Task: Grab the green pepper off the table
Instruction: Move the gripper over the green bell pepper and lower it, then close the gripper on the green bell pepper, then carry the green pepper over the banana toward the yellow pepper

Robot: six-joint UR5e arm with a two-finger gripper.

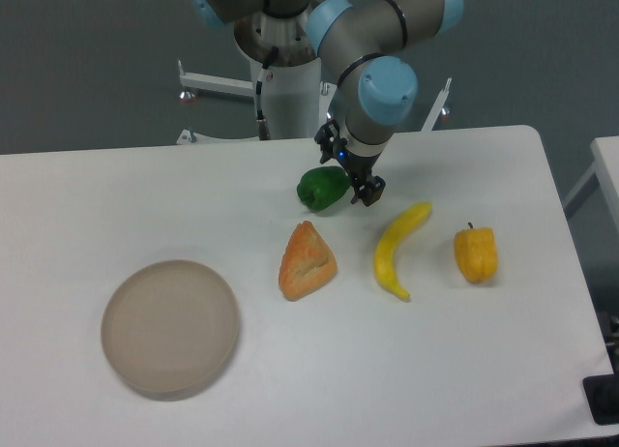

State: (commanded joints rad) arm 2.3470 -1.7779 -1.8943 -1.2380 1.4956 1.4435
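Note:
The green pepper's pick-up from the table needs my gripper on its rounded body next.
The green pepper is a small glossy dark-green lump lying on the white table, near the back middle. My gripper hangs just over the pepper's right edge, fingers pointing down and spread apart, open with nothing held. One fingertip sits to the right of the pepper, the other near its upper right side. Whether the fingers touch the pepper cannot be told.
A yellow banana lies right of centre, a yellow-orange pepper further right. An orange wedge-shaped piece sits in front of the green pepper. A round beige plate rests at the front left. The arm's base column stands behind the table.

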